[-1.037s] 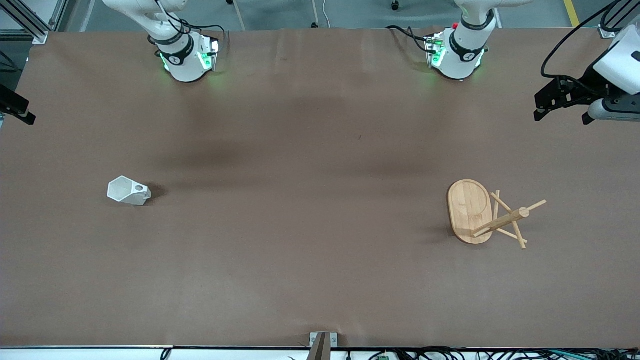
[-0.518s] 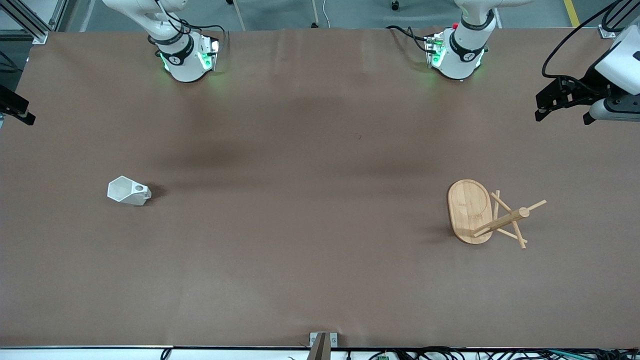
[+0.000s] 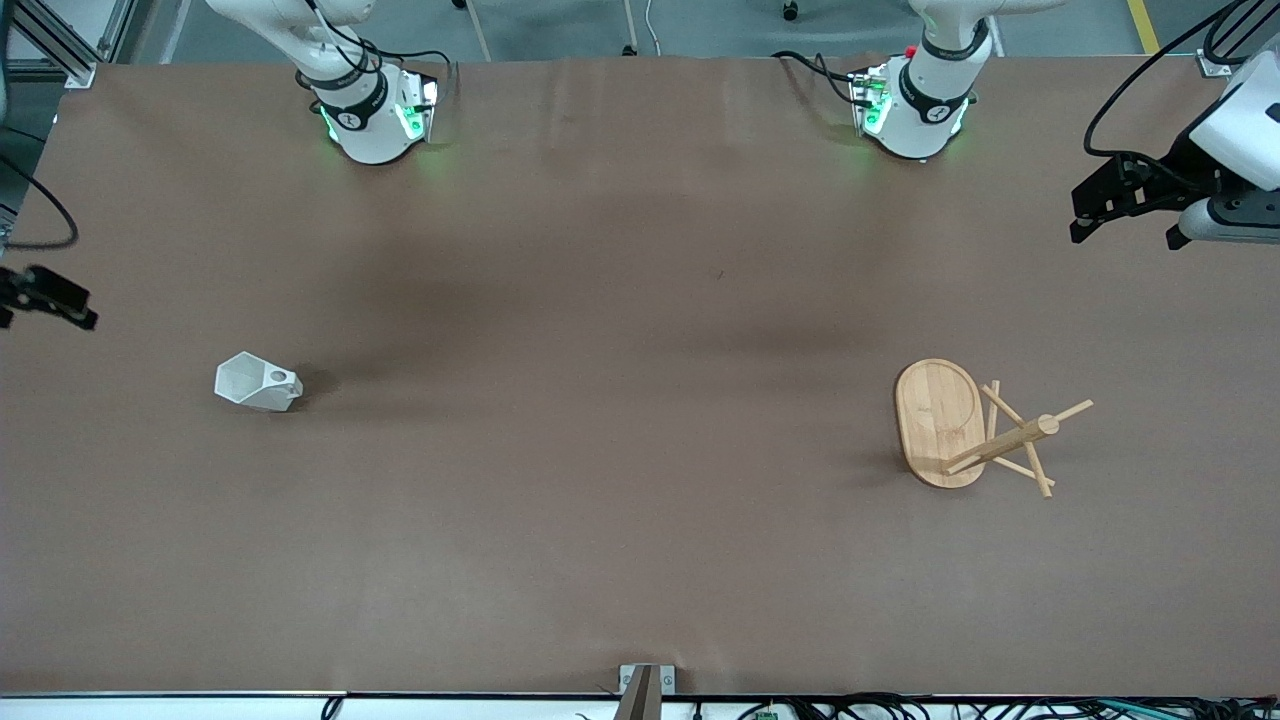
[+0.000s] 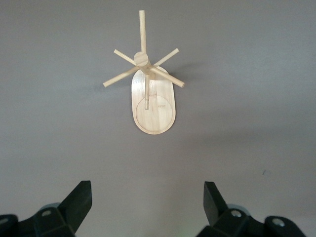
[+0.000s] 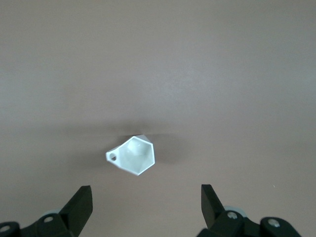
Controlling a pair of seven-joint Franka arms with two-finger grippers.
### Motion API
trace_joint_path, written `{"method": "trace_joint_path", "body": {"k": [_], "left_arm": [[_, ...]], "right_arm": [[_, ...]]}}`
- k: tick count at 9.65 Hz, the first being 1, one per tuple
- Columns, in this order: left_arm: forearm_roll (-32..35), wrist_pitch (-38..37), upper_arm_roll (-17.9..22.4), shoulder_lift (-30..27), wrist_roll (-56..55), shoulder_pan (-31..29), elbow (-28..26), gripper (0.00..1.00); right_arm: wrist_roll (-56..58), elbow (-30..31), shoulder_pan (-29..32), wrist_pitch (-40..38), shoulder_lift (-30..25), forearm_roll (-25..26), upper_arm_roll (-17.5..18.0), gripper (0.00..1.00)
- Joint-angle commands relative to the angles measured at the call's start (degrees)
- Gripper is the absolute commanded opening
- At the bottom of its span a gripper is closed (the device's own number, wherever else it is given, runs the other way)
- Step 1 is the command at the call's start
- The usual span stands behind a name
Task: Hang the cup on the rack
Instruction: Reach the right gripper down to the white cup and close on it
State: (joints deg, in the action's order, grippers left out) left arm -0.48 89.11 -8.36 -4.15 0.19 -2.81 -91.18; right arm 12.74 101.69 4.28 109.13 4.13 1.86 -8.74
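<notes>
The cup will next be grabbed by its rim with my right gripper, so the cup's handle with the round hole stays free for the rack.
The white faceted cup stands on the brown table toward the right arm's end, its small handle with a round hole showing. In the right wrist view the cup lies ahead of my open right gripper, with nothing between the fingers. That right gripper shows only partly at the view's edge. The bamboo rack stands toward the left arm's end on its oval base. My left gripper hangs open and empty over the table's end, looking down on the rack from well short of it.
Both arm bases stand along the table's edge farthest from the front camera. A small metal bracket sits at the nearest edge. Brown table surface lies between cup and rack.
The right gripper has moved toward the cup's row of the table at the right arm's end. The left gripper, cup and rack have stayed put.
</notes>
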Motion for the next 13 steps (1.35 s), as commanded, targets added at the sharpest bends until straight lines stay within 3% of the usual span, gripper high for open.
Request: {"method": "trace_joint_path", "body": {"k": [1, 6, 11, 12, 13], "left_arm": [[-0.14, -0.69, -0.16, 1.34, 0.87, -0.01, -0.14, 1.0], [-0.14, -0.69, -0.16, 1.34, 1.04, -0.09, -0.14, 1.0], [-0.14, -0.69, -0.16, 1.34, 1.13, -0.18, -0.14, 1.0], [-0.14, -0.69, -0.16, 1.34, 1.13, -0.09, -0.14, 1.0], [-0.14, -0.69, -0.16, 1.34, 1.13, -0.18, -0.14, 1.0]], "right_arm": [[2.89, 7.62, 0.81, 8.95, 1.48, -0.63, 0.31, 0.97], [4.04, 17.39, 1.43, 25.84, 9.92, -0.72, 0.39, 0.9], [20.54, 21.1, 2.56, 29.54, 13.44, -13.27, 0.22, 0.87], [20.91, 21.1, 2.66, 30.69, 14.32, -13.81, 0.22, 0.76], [20.92, 21.1, 2.75, 30.7, 14.5, -13.81, 0.22, 0.59]]}}
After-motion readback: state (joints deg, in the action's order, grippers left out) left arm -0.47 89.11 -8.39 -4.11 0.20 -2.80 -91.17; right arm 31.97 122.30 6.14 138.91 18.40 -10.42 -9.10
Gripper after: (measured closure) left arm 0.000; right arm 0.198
